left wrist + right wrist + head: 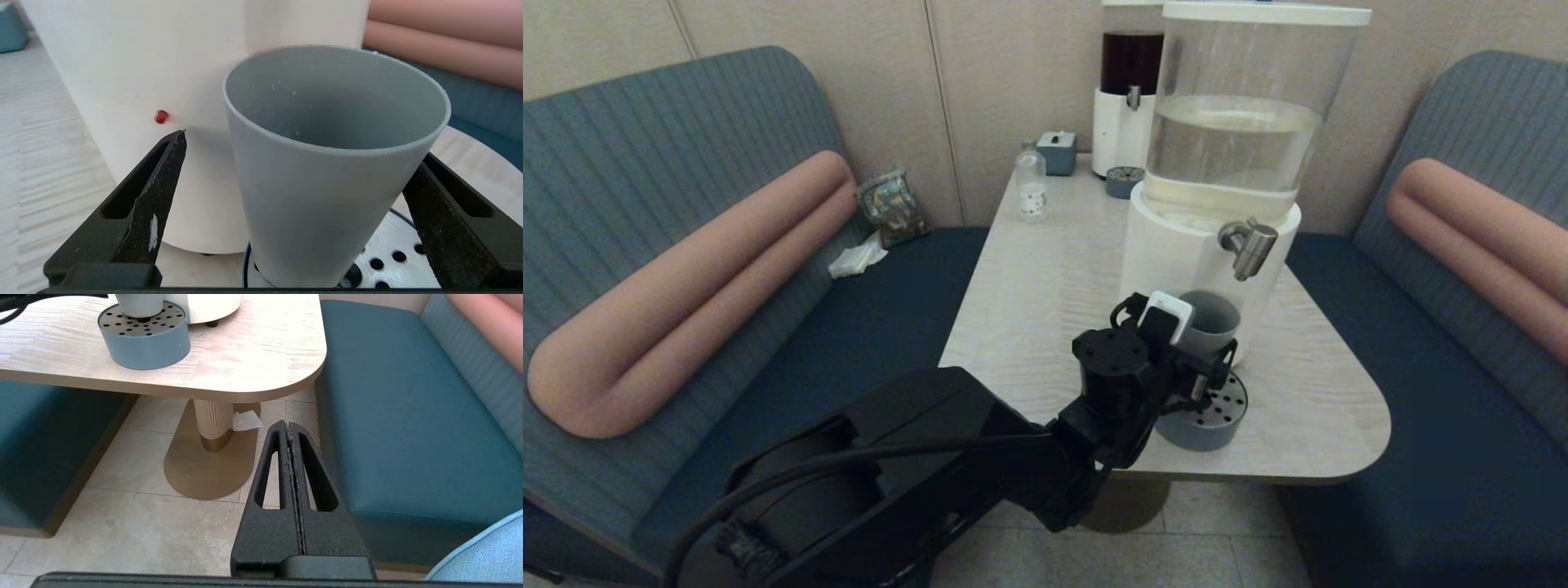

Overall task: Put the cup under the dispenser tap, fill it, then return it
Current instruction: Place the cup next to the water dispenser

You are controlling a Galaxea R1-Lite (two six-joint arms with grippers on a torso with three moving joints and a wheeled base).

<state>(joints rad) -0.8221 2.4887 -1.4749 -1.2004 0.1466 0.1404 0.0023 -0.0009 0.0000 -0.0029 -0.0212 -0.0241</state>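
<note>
I need to return the grey-blue cup from the perforated tray [1209, 416] to the table, so next I should grab the cup by its outer side [1199, 342] with my left gripper.
The grey-blue cup [1213, 322] stands upright on the low perforated tray [1209, 416], below the steel dispenser tap [1248, 245] of the big white-based dispenser [1209, 245]. My left gripper [1202, 353] is open around the cup [327, 183]. One finger [155, 196] stands clear of the cup's wall, and the other finger [445, 212] is close beside it. A few small droplets speckle the cup's inner wall. My right gripper [289, 424] is shut on nothing, parked low beside the table over the floor.
At the table's far end stand a dark-liquid dispenser [1127, 98], a small clear bottle [1032, 181], a grey box [1058, 153] and a second small tray [1125, 181]. Blue benches flank the table [1045, 278]. The tray [145, 347] sits near the table's front edge.
</note>
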